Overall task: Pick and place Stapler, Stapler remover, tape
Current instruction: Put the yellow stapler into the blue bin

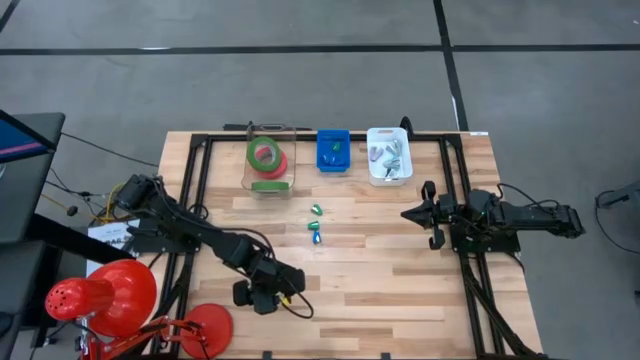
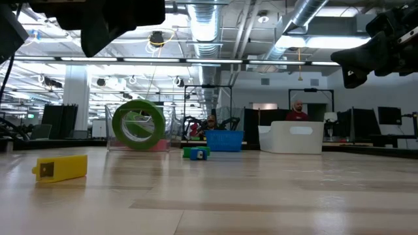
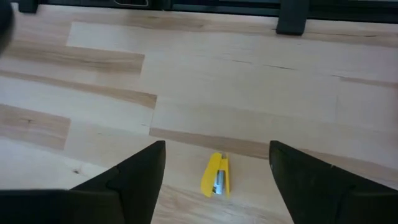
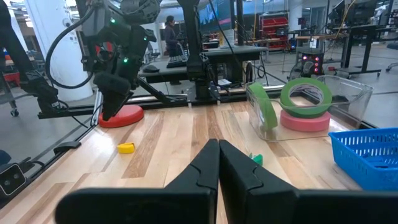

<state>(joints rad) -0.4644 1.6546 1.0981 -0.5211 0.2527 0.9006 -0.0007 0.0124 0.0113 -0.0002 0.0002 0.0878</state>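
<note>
I should next grip the small yellow stapler's long sides with my left gripper to put it into the blue bin (image 1: 333, 151).
A small yellow stapler (image 3: 216, 175) lies flat on the wooden table near its front left; it also shows in the low view (image 2: 61, 167). My left gripper (image 3: 217, 149) hovers above it, open, with a finger on either side and touching nothing; in the high view it is at the near left (image 1: 272, 292). Two green tape rolls and one red-pink roll (image 1: 267, 158) sit in a clear bin (image 1: 288, 172) at the far edge. Three small green and blue items (image 1: 315, 226) lie mid-table. My right gripper (image 1: 420, 213) is shut and empty at the right (image 4: 217, 155).
A blue bin (image 1: 333, 150) and a white bin (image 1: 389, 155) with small items stand at the far edge beside the clear bin. Red lamp-like objects (image 1: 100, 295) stand at the near left corner. A black frame (image 1: 190, 200) runs along the table's sides.
</note>
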